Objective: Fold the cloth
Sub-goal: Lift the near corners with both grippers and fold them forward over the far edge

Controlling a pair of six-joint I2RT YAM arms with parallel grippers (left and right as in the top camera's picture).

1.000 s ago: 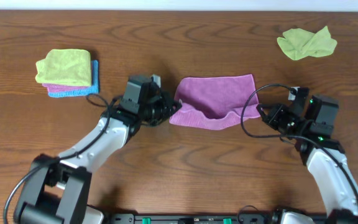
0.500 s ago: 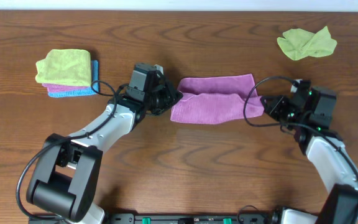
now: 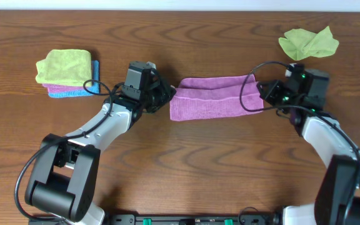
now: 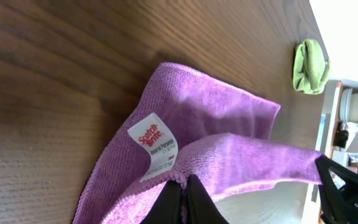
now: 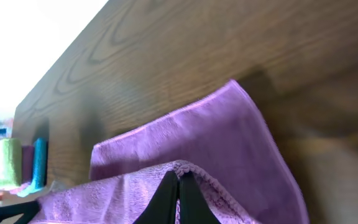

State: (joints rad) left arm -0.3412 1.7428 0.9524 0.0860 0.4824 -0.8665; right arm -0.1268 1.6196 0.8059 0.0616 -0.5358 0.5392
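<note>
I should keep holding the purple cloth with my left gripper and move it about 7 cm toward the cloth's far edge and about 1 cm down before letting go, because the cloth's corner in my fingers still stops short of that edge.
A purple cloth (image 3: 211, 98) lies on the table's middle, its near half lifted and carried over the far half. My left gripper (image 3: 169, 95) is shut on the cloth's left near corner (image 4: 182, 177), beside a white label (image 4: 154, 144). My right gripper (image 3: 262, 94) is shut on the right near corner (image 5: 180, 169). The cloth (image 5: 185, 143) stretches between the two grippers, the upper layer held a little above the lower one.
A stack of folded cloths, yellow-green (image 3: 64, 66) on pink and blue, sits at the far left. A crumpled green cloth (image 3: 308, 42) lies at the far right; it also shows in the left wrist view (image 4: 309, 65). The table is dark wood (image 3: 186, 162).
Both grippers have moved away from me toward the far edge, carrying the cloth's near edge over the far half. The sagging front fold has straightened into a wider strip.
</note>
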